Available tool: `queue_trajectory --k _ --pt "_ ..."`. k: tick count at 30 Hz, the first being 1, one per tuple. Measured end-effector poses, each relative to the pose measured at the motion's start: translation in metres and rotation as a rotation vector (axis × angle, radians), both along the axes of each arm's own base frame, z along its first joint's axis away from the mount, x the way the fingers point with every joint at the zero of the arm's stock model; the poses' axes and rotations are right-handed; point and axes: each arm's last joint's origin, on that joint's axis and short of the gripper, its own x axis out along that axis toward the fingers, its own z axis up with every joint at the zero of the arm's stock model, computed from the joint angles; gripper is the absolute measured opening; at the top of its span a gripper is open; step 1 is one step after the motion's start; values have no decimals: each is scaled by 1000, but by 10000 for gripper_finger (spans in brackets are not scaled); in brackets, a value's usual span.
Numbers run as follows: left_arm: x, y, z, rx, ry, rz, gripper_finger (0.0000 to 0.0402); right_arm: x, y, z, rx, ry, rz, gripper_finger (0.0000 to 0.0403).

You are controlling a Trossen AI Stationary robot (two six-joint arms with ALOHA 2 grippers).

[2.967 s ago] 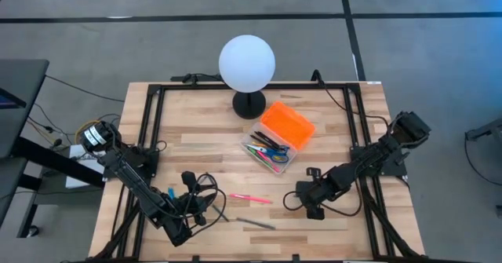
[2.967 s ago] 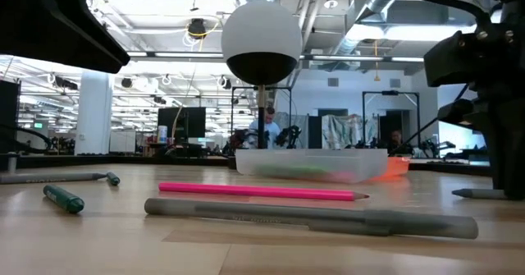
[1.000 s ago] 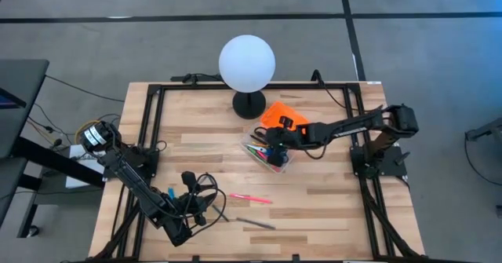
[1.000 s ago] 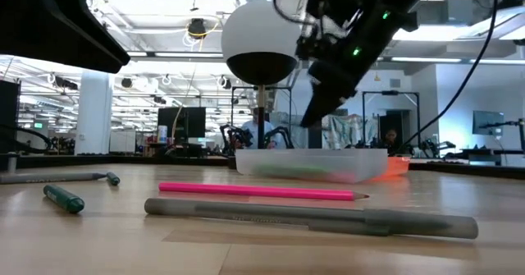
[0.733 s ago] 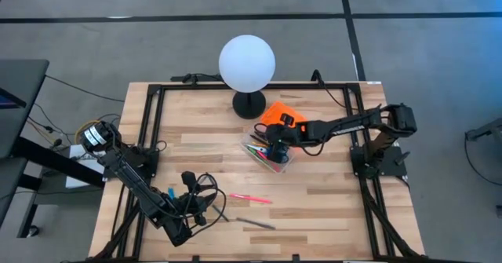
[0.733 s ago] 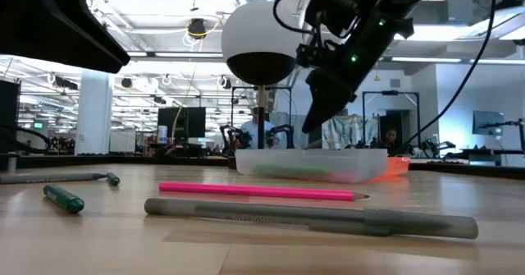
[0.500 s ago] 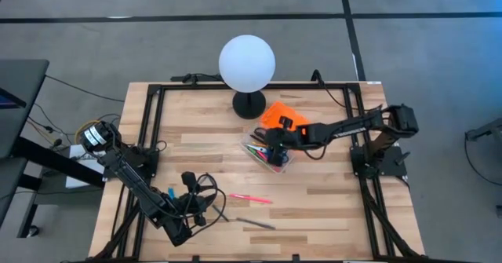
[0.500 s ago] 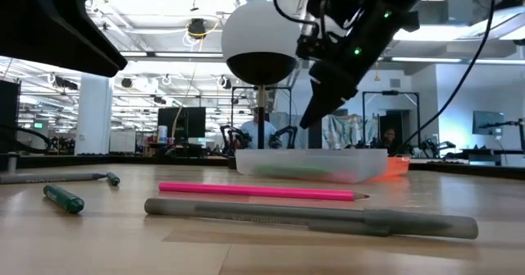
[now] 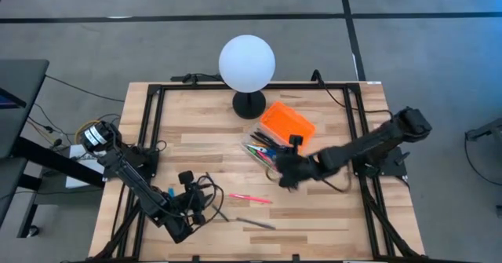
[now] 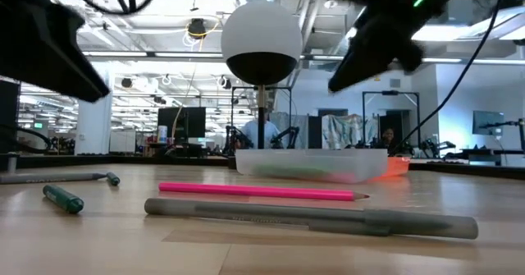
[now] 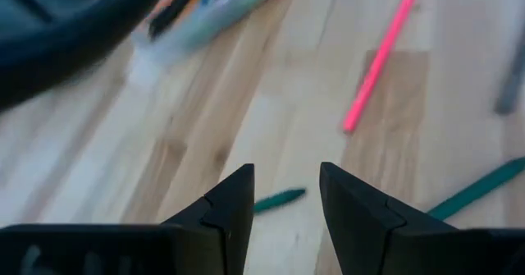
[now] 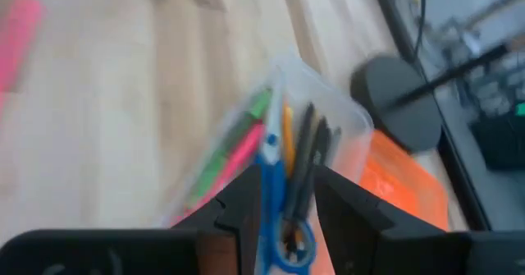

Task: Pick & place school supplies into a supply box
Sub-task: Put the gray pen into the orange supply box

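Note:
The left gripper grabs the gray crayon by its body (image 11: pixel 264 203) next, to put it away in the supply box.
The supply box (image 9: pixel 265 155) is a clear tray with several pens and blue-handled scissors (image 12: pixel 275 181) inside; its orange lid (image 9: pixel 288 124) lies against its far right side. My right gripper (image 9: pixel 282 175) hovers open just off the box's near corner, holding nothing. A pink pencil (image 9: pixel 249 199), a grey pen (image 9: pixel 255 224) and a green crayon (image 11: pixel 476 189) lie flat on the table. My left gripper (image 9: pixel 200 204) stands open near the front left, above a second green crayon (image 11: pixel 279 199), the pink pencil (image 11: pixel 381 57) ahead of it.
A white globe lamp (image 9: pixel 247 63) on a black base stands behind the box at the far edge. A grey crayon (image 10: pixel 57 177) and the second green crayon (image 10: pixel 64 199) lie at the table's left. Black frame rails run along the table's left and right sides.
My right gripper has swung from above the supply box toward the table's near edge and now hangs beside the box's near corner. My left gripper has rolled a little in place. The supplies on the table have not moved.

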Motion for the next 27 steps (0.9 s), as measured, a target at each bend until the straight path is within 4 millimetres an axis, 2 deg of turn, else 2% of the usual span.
queue_trajectory --k 6,12,20,27 --pt "-6 25 -18 -150 110 225 135 -34 44 14 -32 -75 62 108" --pt "-9 46 -34 -267 275 357 135 -64 72 14 -82 -143 58 108" --pt "-4 54 -35 -338 359 396 135 -92 83 10 -79 -182 9 108" --pt "1 63 -36 -437 465 425 135 -106 85 9 -63 -208 -28 108"
